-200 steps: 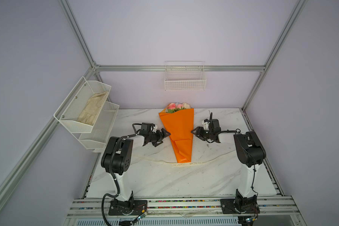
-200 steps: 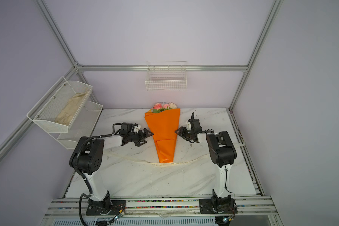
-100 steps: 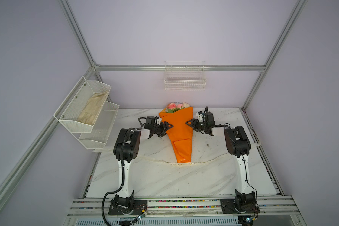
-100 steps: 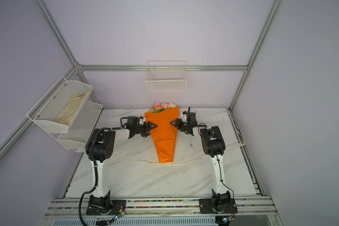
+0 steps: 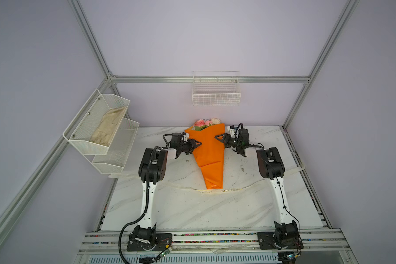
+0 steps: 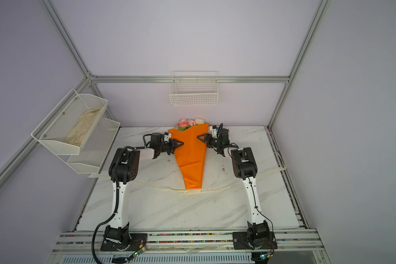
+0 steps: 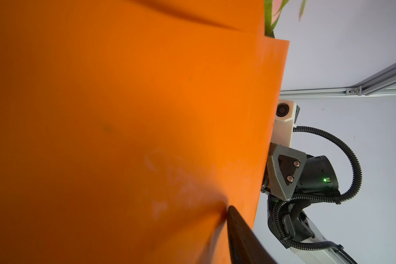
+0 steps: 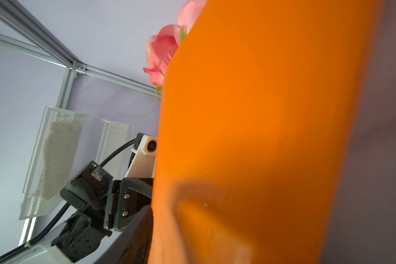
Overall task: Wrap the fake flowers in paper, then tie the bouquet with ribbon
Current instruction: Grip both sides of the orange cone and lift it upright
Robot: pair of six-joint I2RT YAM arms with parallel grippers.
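I will next grab the cone's edge near the roses with my right gripper, opposite my left gripper, to lay the bouquet across the ribbon for tying.
The bouquet of fake flowers lies on the marble table as an orange paper cone, with pink and cream roses at its far end. In both top views my left gripper sits on the cone's left edge, and in the left wrist view one finger dents the paper while the other is hidden behind it. My right gripper straddles the cone's right edge, open, with paper between its jaws. A cream ribbon runs across the table under the cone's tip.
A two-tier white mesh shelf holding a pale cloth hangs on the left wall. A white wire basket is mounted on the back wall. Bare marble table spreads in front of the ribbon, between the arm bases.
Both arms stretched forward and their grippers moved from beside the cone's middle up onto its wide part. The left jaws narrowed onto the paper. The right jaws kept their width.
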